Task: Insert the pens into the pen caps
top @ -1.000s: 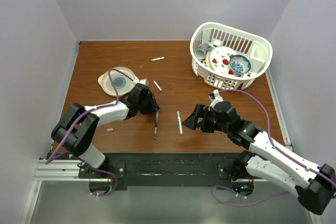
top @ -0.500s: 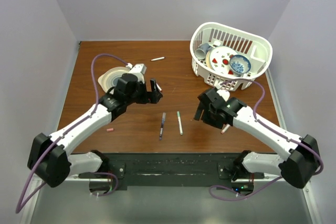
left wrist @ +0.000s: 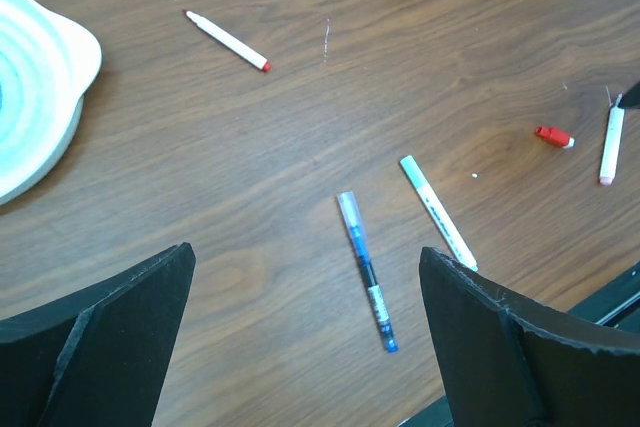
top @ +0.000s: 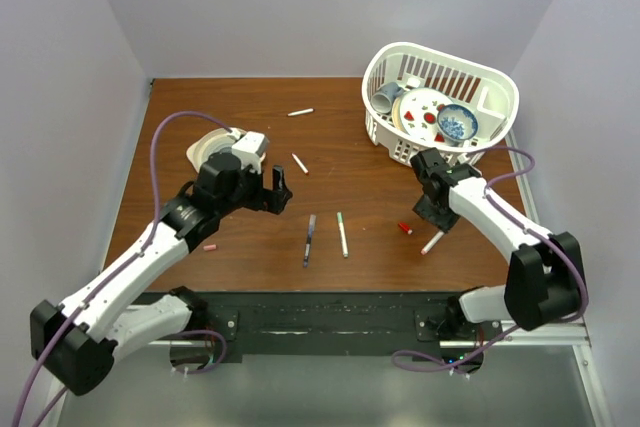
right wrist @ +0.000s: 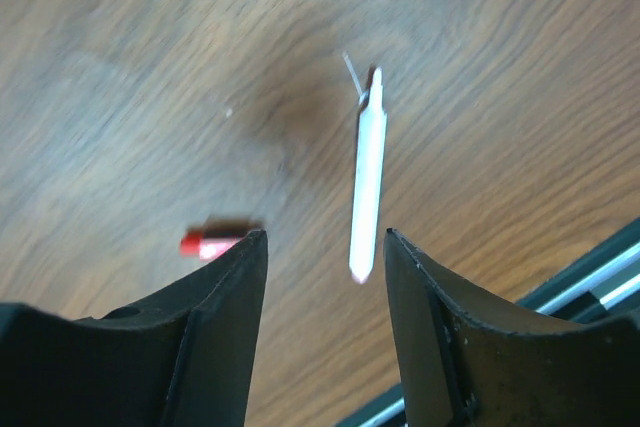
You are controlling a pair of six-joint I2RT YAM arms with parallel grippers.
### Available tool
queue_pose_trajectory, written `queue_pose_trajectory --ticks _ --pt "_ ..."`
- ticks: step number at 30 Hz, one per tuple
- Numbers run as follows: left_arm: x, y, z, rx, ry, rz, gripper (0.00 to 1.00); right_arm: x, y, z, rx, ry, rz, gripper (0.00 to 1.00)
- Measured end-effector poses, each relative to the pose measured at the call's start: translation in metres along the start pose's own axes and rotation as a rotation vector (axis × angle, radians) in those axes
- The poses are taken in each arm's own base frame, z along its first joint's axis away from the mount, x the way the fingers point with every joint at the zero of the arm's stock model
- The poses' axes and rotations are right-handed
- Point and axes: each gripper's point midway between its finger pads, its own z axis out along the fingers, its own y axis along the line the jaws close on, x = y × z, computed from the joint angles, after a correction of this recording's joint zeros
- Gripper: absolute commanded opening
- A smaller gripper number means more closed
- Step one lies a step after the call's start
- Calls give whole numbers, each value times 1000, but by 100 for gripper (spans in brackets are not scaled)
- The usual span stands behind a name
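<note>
My right gripper will leave the pen on the tabletop if I lift it now, because its fingers are apart above the white pen [top: 433, 242] [right wrist: 367, 187].
My left gripper [top: 276, 190] hangs wide open above the table with nothing in it [left wrist: 306, 253]. Below it lie a blue pen [left wrist: 367, 272] [top: 310, 239] and a white pen with a green end [left wrist: 437, 211] [top: 342, 234]. My right gripper [top: 435, 211] is open over a white pen [right wrist: 367, 182] [top: 433, 241], whose pink tip shows between the jaws [right wrist: 325, 235]. A red cap [right wrist: 205, 243] [top: 405, 228] lies just left of that pen. Two more white pens [top: 299, 163] [top: 300, 112] lie farther back, one red-tipped [left wrist: 227, 40]. A pink cap [top: 210, 246] lies near the left front.
A white basket [top: 490, 82] with dishes stands at the back right. A pale plate [top: 208, 145] sits at the left, partly under my left arm. The table's front edge and black rail [right wrist: 590, 282] are close to the right gripper.
My left gripper opened, let go of the blue pen and drew back to the left. My right arm swung right over the white pen and red cap, its jaws narrowing.
</note>
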Motion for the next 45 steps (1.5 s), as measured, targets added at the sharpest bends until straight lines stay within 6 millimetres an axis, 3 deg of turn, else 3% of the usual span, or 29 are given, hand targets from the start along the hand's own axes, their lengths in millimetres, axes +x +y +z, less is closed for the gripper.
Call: queue_pose_trajectory --ticks 4,13,17,20,24,26,33,40,43,45 --pt "-1 2 -10 1 -28 22 100 3 -3 17 39 32 1 52" --pt "2 5 -8 -11 -16 34 100 26 -13 48 75 88 -3 48" --pt "0 8 -9 -30 -25 34 100 28 -11 51 60 81 12 46" --pt "-4 9 -13 -37 -44 34 100 28 -10 52 42 71 28 41" --pt "-8 10 -17 -47 -64 33 100 29 -7 54 9 61 56 21" --pt "-9 12 -18 -55 -71 32 100 29 -3 54 -10 57 69 13" --pt "-13 14 -21 -69 -95 20 96 29 -3 55 -45 41 51 0" --pt "-6 2 -20 -7 -68 -14 92 28 3 48 -113 38 -42 0" --pt "-1 -8 -18 42 -40 -51 89 27 16 32 -208 24 -109 0" --pt "3 -16 -16 82 -14 -95 88 27 33 10 -310 -1 -171 0"
